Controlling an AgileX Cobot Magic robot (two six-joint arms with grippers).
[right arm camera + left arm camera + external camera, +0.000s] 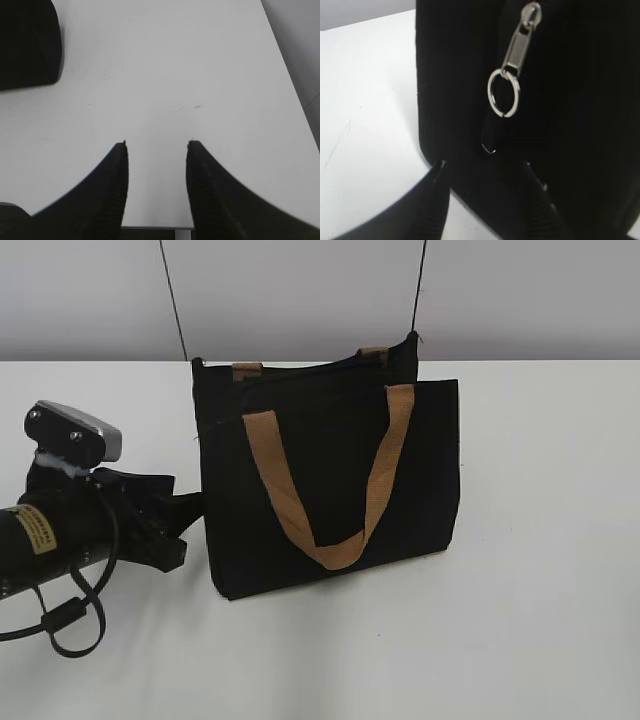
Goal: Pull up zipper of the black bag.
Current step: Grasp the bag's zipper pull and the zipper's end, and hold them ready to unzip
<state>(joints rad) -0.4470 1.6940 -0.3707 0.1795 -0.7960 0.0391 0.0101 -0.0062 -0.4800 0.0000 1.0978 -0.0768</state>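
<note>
I should next take the zipper by its black tail end (490,143) with my left gripper, because the zipper's soft strip dangles free (495,124) below the silver ring.
The black bag (330,450) stands upright on the white table, its tan strap handle (330,545) hanging down the front. In the left wrist view the bag's end (580,125) fills the frame. The silver zipper pull tab (516,50) hangs there with its round ring (503,93). My left gripper (482,165) is open, its fingertips just short of the ring and not touching it. In the exterior view the left gripper (180,520) is at the bag's lower left edge. My right gripper (156,144) is open and empty over bare table, out of the exterior view.
The white table (540,620) runs to a grey wall at the back. Two thin dark cables (173,300) hang behind the bag. In the right wrist view a black corner of the bag (25,45) is at the top left and the table's edge (155,227) lies below the fingers.
</note>
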